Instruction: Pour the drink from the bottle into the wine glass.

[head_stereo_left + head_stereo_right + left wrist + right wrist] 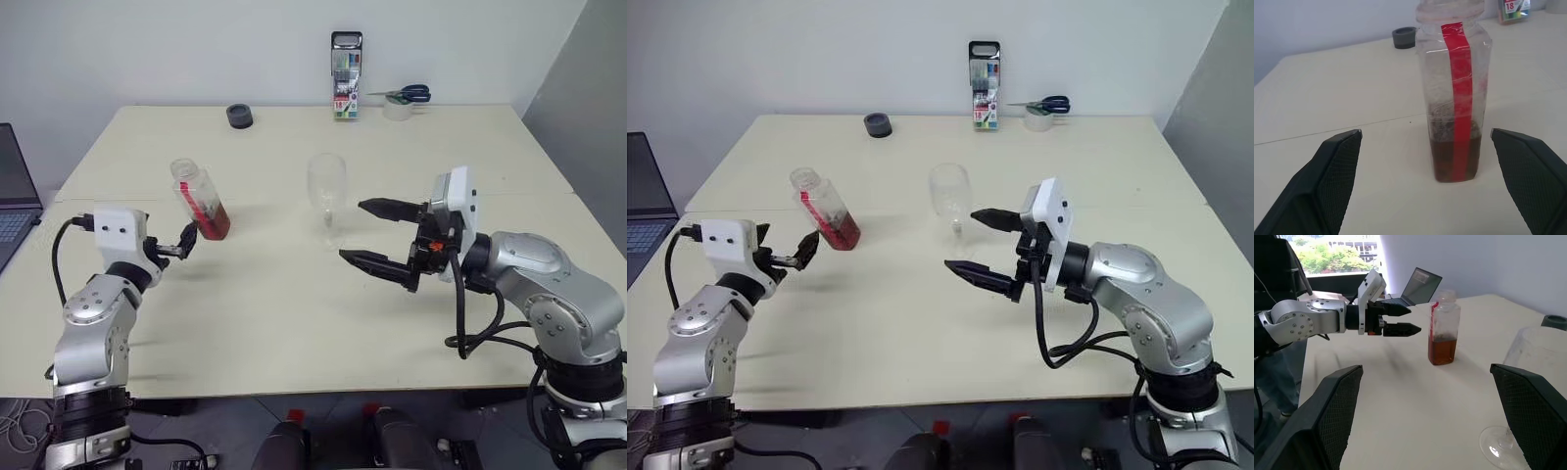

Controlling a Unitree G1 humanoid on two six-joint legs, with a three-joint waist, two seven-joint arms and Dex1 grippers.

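Observation:
My left gripper should next grab the bottle by the flat sides of its lower body, as the bottle's shoulders slope in toward its neck.
The bottle stands upright on the table's left half, clear with a red label strip, and the reddish-amber drink fills its bottom part. My left gripper is open just short of the bottle, level, its fingers wide apart on either side of it and not touching. The wine glass stands upright near the middle of the table, with nothing in it. My right gripper is open just to the right of the glass, pointing at it, with nothing between its fingers.
A laptop sits off the table's left edge. Along the far edge are a black tape roll, a box of markers and scissors lying on a white roll. A seam crosses the cream table.

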